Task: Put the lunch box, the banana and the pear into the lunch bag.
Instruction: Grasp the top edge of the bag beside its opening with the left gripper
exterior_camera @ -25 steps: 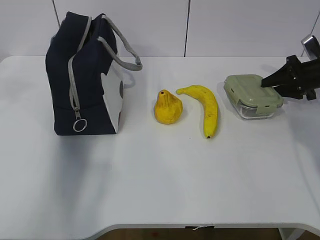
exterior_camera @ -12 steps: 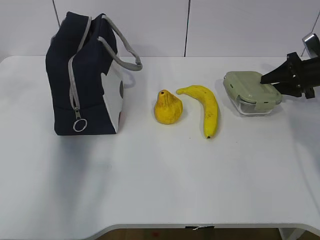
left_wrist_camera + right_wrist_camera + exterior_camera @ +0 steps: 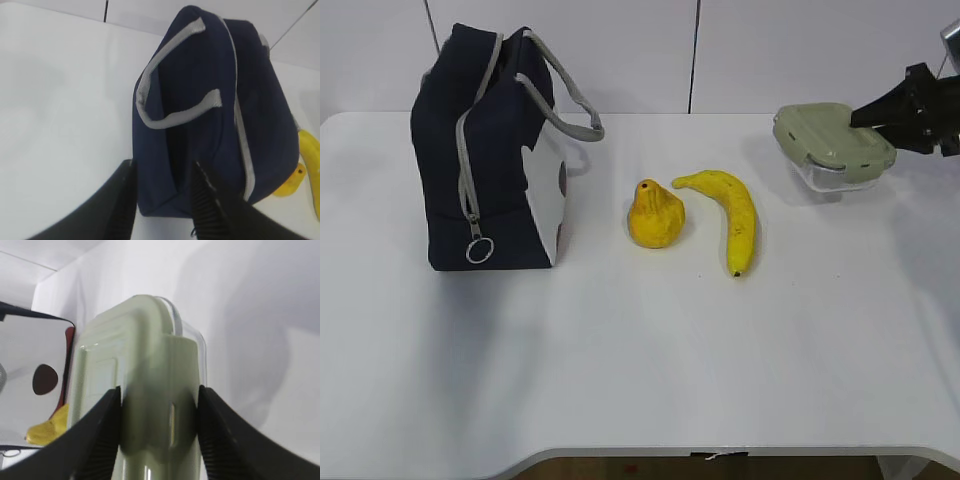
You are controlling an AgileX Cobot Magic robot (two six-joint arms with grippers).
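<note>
The lunch bag's cloth body spreads wide below, but its top edge beside the zipper stands up narrow. Next, my left gripper takes hold of that edge.
My right gripper is shut on the lunch box and holds it above the table at the far right, tilted. In the right wrist view the green lid sits clamped between both fingers. The banana and the pear lie side by side at the table's middle. The navy lunch bag stands upright at the left, zipper open. The left gripper is open, above the bag; it is out of the exterior view.
White table against a white panelled wall. The bag's grey strap handles arch over its top toward the pear. The zipper's ring pull hangs on the bag's front.
My right gripper has lifted the lunch box off the table, up and slightly right. Bag, pear and banana have not moved.
</note>
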